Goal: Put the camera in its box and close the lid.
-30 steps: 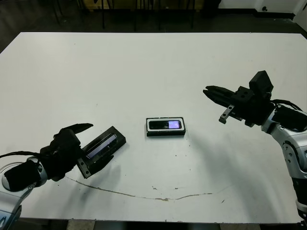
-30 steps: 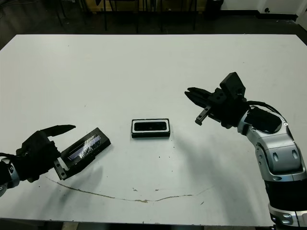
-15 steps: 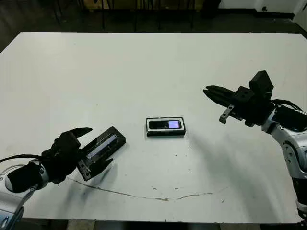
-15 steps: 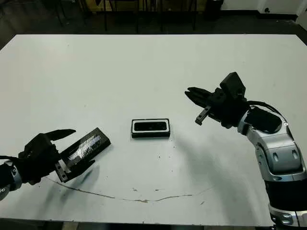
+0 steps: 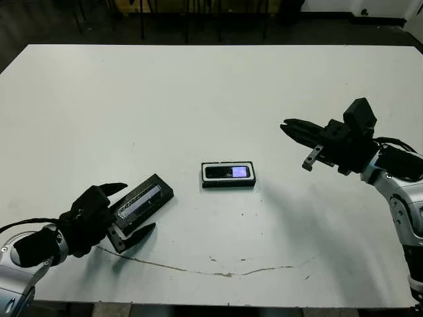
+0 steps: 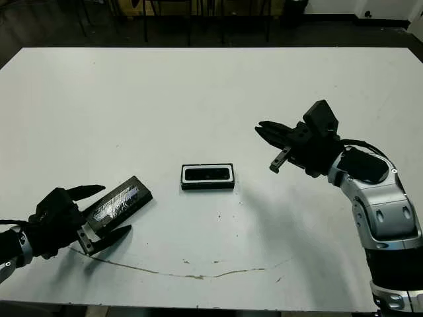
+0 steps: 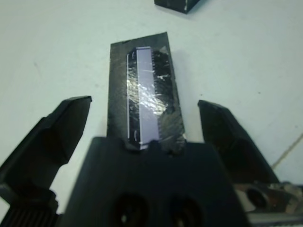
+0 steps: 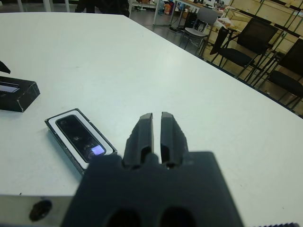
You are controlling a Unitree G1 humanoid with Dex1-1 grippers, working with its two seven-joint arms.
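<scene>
The left gripper will next grab the lid's two long sides to close the lid, because the lid's full length (image 5: 141, 205) (image 7: 146, 94) is too wide for the gripper's open fingers.
The phone (image 5: 229, 172), black with a small bluish screen patch, lies inside the box (image 5: 228, 183), a white-lined black tray at the table's middle. The lid (image 5: 144, 200), flat and black with a streaky glossy top, rests on the table to the front left, lying at an angle. My left gripper (image 5: 136, 209) is open, with one finger on each side of the lid's near end (image 7: 142, 66) and a gap on both sides. My right gripper (image 5: 287, 125) is shut with nothing in it, hovering to the right of the box (image 8: 56, 123) and pointing towards it.
A thin brownish scratch line (image 5: 218, 271) runs across the white table (image 5: 198, 92) near the front edge. Chairs and shelving (image 8: 246, 42) stand beyond the table in the right wrist view.
My left gripper has come down lower with its fingers still spread, so both now show beside the lid's near end. The lid, the box and the right arm have not moved.
</scene>
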